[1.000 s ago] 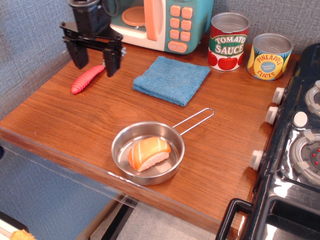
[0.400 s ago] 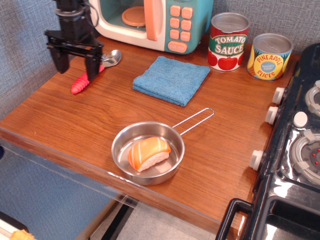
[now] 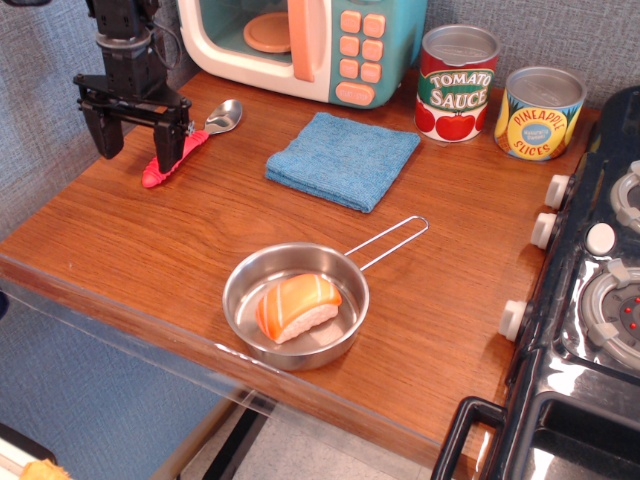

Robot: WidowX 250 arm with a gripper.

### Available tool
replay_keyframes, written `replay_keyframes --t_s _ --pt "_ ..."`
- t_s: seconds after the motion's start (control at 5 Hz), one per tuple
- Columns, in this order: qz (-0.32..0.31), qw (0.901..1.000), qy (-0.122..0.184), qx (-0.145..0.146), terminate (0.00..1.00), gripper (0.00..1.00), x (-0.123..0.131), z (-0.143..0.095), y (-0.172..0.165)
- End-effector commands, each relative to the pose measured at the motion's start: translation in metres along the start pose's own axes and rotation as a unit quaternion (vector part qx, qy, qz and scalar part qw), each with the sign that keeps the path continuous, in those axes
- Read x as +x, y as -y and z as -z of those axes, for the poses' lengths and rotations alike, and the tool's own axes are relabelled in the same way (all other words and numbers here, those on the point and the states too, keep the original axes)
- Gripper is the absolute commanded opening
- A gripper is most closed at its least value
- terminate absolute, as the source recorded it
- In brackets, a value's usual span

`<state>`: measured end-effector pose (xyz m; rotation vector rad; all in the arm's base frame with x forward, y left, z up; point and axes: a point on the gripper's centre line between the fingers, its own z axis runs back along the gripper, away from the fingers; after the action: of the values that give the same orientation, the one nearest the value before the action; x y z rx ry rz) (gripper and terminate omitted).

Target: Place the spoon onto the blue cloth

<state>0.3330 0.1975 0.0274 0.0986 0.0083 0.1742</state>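
Observation:
My gripper is to grab the spoon by its red-pink ridged handle (image 3: 188,147) next, so that it can put the spoon onto the blue cloth (image 3: 343,158).
The spoon (image 3: 190,143) lies on the wooden counter at the back left, red-pink ridged handle toward the front left, silver bowl toward the toy microwave. My gripper (image 3: 136,150) is open, fingers pointing down, over the handle's left end; the right finger (image 3: 168,148) stands in front of the handle and hides part of it, the left finger is off to the spoon's left. It holds nothing. The folded blue cloth (image 3: 343,158) lies flat to the right of the spoon, in front of the microwave.
A steel pan (image 3: 296,305) with a wire handle holds a toy salmon sushi (image 3: 297,306) near the front edge. A toy microwave (image 3: 300,40), a tomato sauce can (image 3: 457,83) and a pineapple can (image 3: 539,112) stand at the back. A black stove (image 3: 590,300) is on the right.
My gripper has moved left and slightly down, from over the spoon's bowl end to the handle's left end. The spoon's bowl has come into view. The spoon has not moved.

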Motion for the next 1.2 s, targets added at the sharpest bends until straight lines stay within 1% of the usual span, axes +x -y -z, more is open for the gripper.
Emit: replay_keyframes --t_s 0.0,0.2,0.4,0.6,0.8,1.0 --pt "0.018 0.9991 0.038 -0.002 0.0 1.0 0.015 -0.009 0.009" --pt "0.022 0.999 0.04 -0.002 0.0 1.0 0.018 -0.006 0.014" --pt "0.009 0.9989 0.045 -0.005 0.0 0.0 0.015 -0.004 0.012" --pt "0.009 0.9992 0.04 -0.002 0.0 0.0 0.014 -0.003 0.011" --pt "0.009 0.9992 0.037 -0.005 0.0 0.0 0.013 -0.002 0.012" --pt "0.018 0.9988 0.045 -0.005 0.0 0.0 0.013 -0.012 0.015"
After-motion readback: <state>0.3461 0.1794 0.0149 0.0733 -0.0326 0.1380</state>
